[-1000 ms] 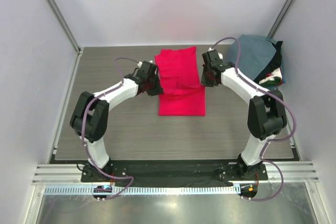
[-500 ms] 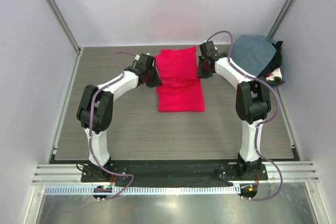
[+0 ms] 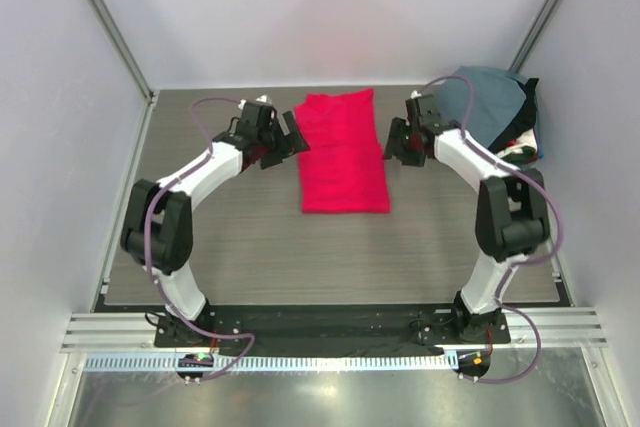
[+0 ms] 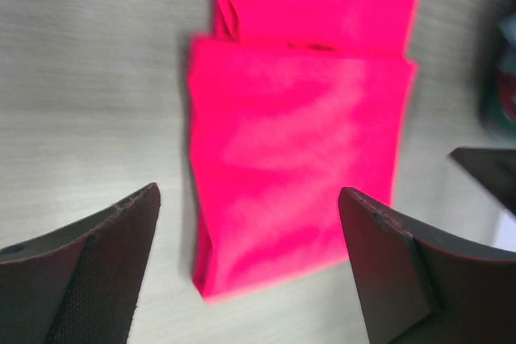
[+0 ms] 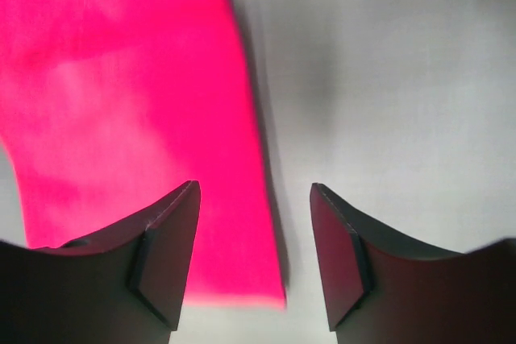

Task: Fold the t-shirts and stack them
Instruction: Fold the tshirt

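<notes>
I will next grab the red t-shirt's near-end corner (image 3: 304, 210) (image 4: 206, 290) with my left gripper, opposite the right gripper's corner, so the t-shirt's near end folds over evenly.
A bright red t-shirt (image 3: 343, 152) lies folded into a long rectangle in the middle of the table, with a fold line across it (image 4: 298, 42). My left gripper (image 3: 289, 137) hovers just off its left edge, open and holding nothing. In the left wrist view (image 4: 248, 193) the shirt's end (image 4: 282, 191) shows between the spread fingers. My right gripper (image 3: 393, 143) hangs at the shirt's right edge, also open and holding nothing. In the right wrist view (image 5: 254, 188) the red cloth (image 5: 121, 94) lies under the left finger. A slate grey-blue t-shirt (image 3: 487, 107) tops a pile at the back right.
The pile at the back right also shows dark, white and blue cloth (image 3: 520, 147) along the right wall. Metal frame posts stand at both back corners. The grey wood-grain table (image 3: 250, 237) spreads round the red shirt.
Both grippers were shut on the red shirt's sides a second ago. They have opened, let the cloth go and drawn outward from it. The shirt now lies flat.
</notes>
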Motion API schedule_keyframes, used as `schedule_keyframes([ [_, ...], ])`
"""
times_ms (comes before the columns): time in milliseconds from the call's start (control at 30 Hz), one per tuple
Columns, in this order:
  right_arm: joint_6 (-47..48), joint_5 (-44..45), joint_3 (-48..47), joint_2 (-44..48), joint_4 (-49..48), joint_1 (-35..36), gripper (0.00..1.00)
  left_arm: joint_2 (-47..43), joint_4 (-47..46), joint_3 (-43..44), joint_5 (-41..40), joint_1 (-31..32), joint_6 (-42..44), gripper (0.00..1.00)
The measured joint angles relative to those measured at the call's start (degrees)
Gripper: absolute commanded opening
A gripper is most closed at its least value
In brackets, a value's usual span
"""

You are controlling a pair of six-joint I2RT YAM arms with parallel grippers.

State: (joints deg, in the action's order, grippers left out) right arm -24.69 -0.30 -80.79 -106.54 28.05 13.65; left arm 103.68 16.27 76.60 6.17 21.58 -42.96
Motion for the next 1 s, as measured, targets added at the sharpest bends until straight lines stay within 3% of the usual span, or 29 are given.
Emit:
schedule_keyframes([
  [67,-0.94,-1.84,6.27,5.53,-1.01,0.13,0.57,-3.98,-0.50,-3.26,0.39,0.85,-0.04,0.79],
  [100,-1.22,-3.08,9.81,8.76,-1.97,0.13,0.56,-6.05,-0.83,-5.35,0.59,1.40,-0.24,0.67],
  [200,-2.54,-6.47,19.15,16.04,-5.14,0.35,0.56,-10.99,-1.79,-12.66,1.42,3.34,-0.81,0.60],
  [433,-3.82,-11.96,33.75,20.76,-8.79,0.46,0.56,-12.72,-1.84,-23.69,2.93,6.95,-3.34,0.71],
  [733,-4.70,-14.82,35.47,17.16,-13.81,0.46,0.52,-14.47,-5.05,-26.67,4.02,7.50,-6.51,0.67],
  [867,-5.62,-16.20,35.06,14.97,-16.39,0.46,0.41,-14.45,-6.67,-27.04,4.63,7.50,-7.85,0.61],
  [933,-5.57,-16.52,34.97,14.23,-17.46,0.46,0.27,-14.29,-7.17,-27.04,4.98,7.50,-8.28,0.58],
  [967,-5.51,-16.65,34.95,13.77,-17.90,0.46,0.12,-14.14,-7.52,-27.04,5.09,7.50,-8.61,0.57],
  [1000,-5.33,-16.79,34.93,13.31,-18.36,0.46,0.06,-13.81,-7.89,-27.04,5.33,7.50,-8.96,0.56],
])
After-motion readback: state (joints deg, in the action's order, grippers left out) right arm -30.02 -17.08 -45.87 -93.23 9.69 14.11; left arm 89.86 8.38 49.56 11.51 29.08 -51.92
